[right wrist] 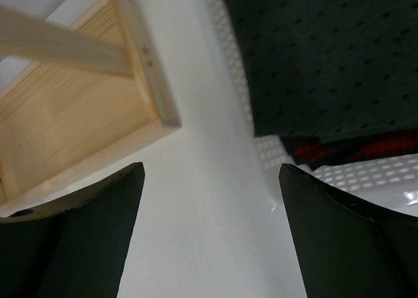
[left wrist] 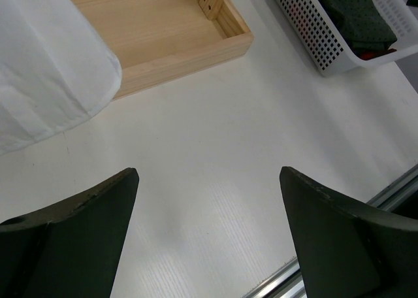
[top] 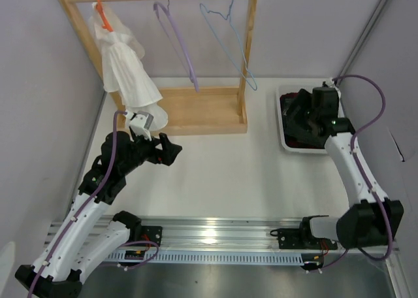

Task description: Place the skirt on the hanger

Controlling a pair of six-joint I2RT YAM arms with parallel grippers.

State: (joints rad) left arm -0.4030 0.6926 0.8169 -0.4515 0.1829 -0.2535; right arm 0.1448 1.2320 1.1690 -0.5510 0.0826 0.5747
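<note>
The robot's right hand should take the skirt point(right wrist: 326, 56) by its corner at the basket's rack-side edge point(right wrist: 263, 123) next, so that the rest hangs down and unfolds for the hanger.
The dark grey dotted skirt point(right wrist: 326, 56) lies folded in a white basket point(top: 282, 125) at the right; it also shows in the left wrist view point(left wrist: 356, 14). The light-blue hanger point(top: 223, 43) hangs empty on the wooden rail, at its right end. My right gripper point(top: 295, 115) is open and empty, and hangs over the basket's left edge; in its own view point(right wrist: 212, 174) the skirt is up and to the right of the fingers. My left gripper point(top: 171, 151) is open and empty over the bare table point(left wrist: 209, 180), left of centre.
A white pleated garment point(top: 127, 69) hangs on an orange hanger point(top: 99, 10) at the rail's left. A purple hanger point(top: 177, 40) hangs mid-rail. The rack's wooden base tray point(top: 196, 108) stands behind the left gripper. Red-and-black plaid cloth point(right wrist: 353, 148) lies under the skirt.
</note>
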